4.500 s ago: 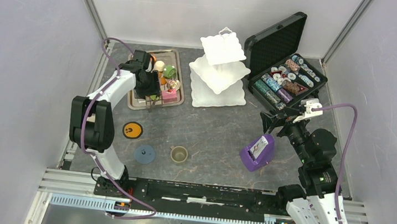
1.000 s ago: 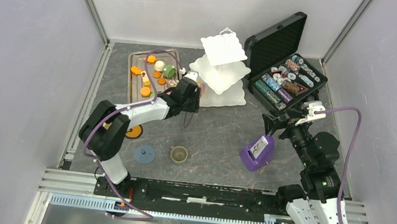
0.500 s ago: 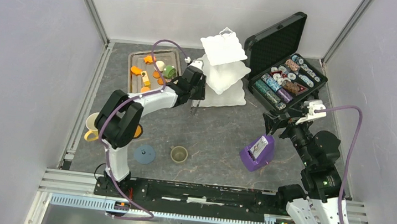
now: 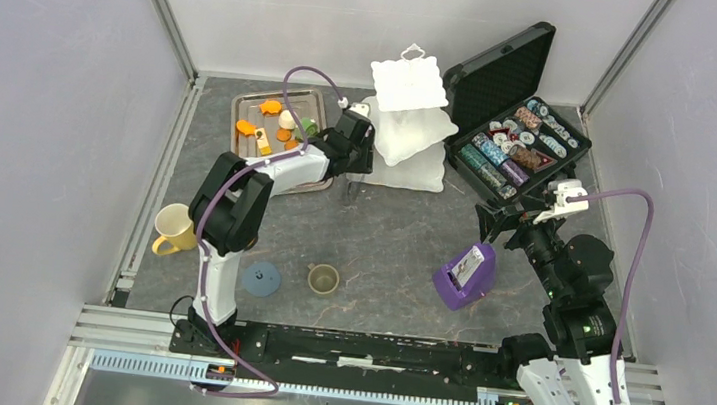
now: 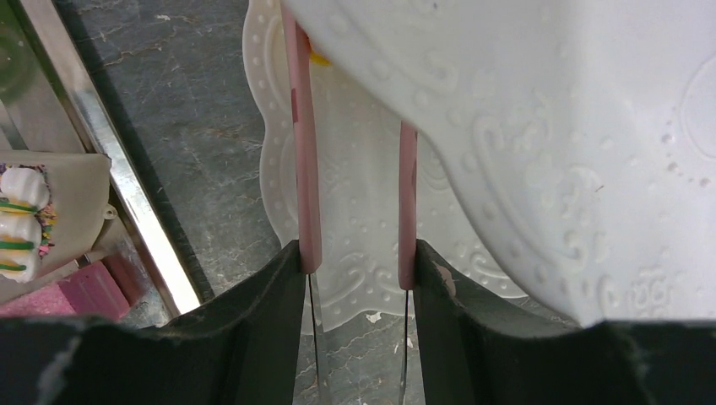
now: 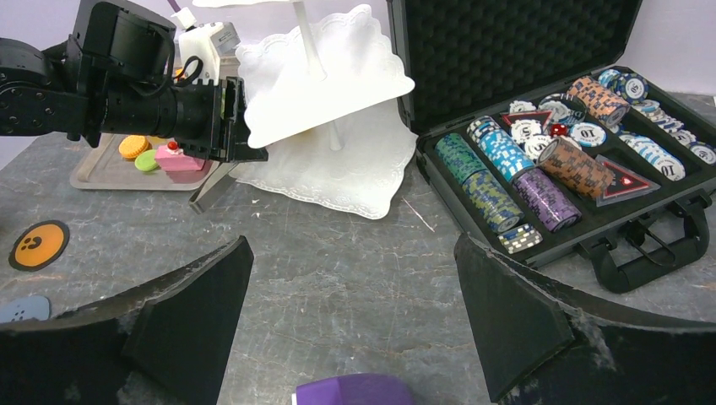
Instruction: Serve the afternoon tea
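Note:
The stand's flat bottom shelf spreads out below the tongs (image 5: 301, 152), so the left gripper needs to open, and the bit of yellow would settle on that shelf.
The white three-tier stand (image 4: 407, 132) stands at the back centre. My left gripper (image 4: 354, 157) is at its left side, shut on pink-armed tongs (image 5: 301, 152). Their tips reach under the middle tier (image 5: 523, 126), where a bit of yellow shows. Orange, cream and green pastries (image 4: 287, 120) lie on the metal tray (image 4: 245, 100), and a pink one (image 6: 179, 158) shows behind the gripper (image 6: 228, 118). The yellow mug (image 4: 174, 229) is at the left, the olive cup (image 4: 323, 278) and a blue coaster (image 4: 260, 279) near the front. My right gripper (image 6: 355, 312) hangs open and empty.
The open black case of poker chips (image 4: 521, 149) sits right of the stand. The purple card holder (image 4: 465, 274) stands just below my right gripper (image 4: 493, 222). An orange coaster (image 6: 38, 245) lies on the left of the table. Frame rails and walls close in both sides.
My left arm has swung from the tray across to the stand, carrying the tongs under the middle tier. The stand has turned a little. The right arm has not moved.

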